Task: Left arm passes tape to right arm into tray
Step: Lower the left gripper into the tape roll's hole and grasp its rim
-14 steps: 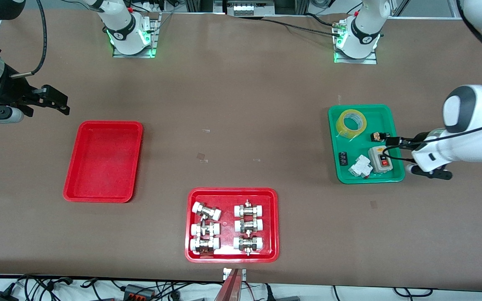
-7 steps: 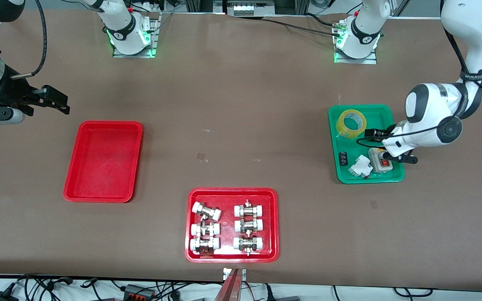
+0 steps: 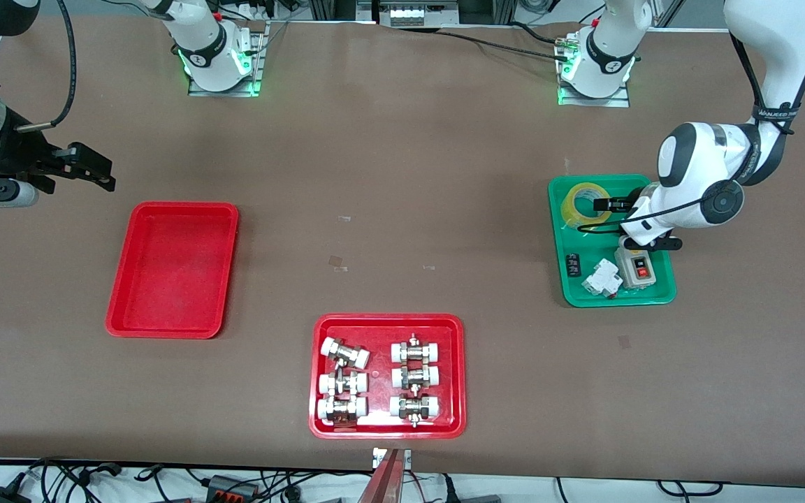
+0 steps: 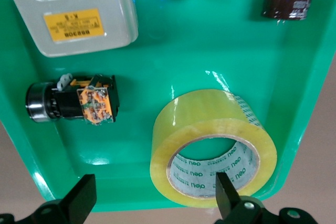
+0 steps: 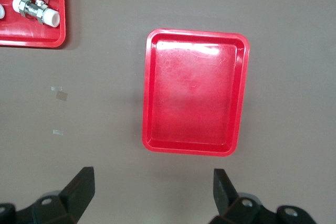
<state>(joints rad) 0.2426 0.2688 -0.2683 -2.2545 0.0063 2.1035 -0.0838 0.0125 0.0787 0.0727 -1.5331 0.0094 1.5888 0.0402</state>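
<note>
I need to lower my left gripper first and then close it on the tape. My fingers are above the yellow tape's near side point(image 3: 585, 219) point(image 4: 194, 196) and would miss if I closed now.
The tape point(image 3: 584, 202), a yellow roll with a pale core, lies flat in the green tray point(image 3: 557, 241), at the end nearer the robots' bases. My left gripper point(image 3: 604, 205) hangs open just over it. In the left wrist view the tape point(image 4: 202, 111) fills the lower middle. The left gripper point(image 4: 154, 183) straddles the roll's wall, one finger over the core and one over the tray floor. The plain red tray point(image 3: 172, 269) lies empty toward the right arm's end. My right gripper point(image 3: 98, 171) waits open and empty above the table beside it. The right wrist view shows the red tray point(image 5: 191, 93) ahead of the right gripper point(image 5: 152, 176).
The green tray point(image 4: 173, 51) also holds a grey switch box point(image 3: 636, 269), a white breaker point(image 3: 602, 278), a small black part point(image 3: 573, 264) and a black-and-orange part point(image 4: 73, 103). A red tray of white-capped fittings point(image 3: 387, 319) sits near the front camera.
The left arm has swung in from the table's end over the green tray and now has its gripper at the tape. The right arm has stayed put.
</note>
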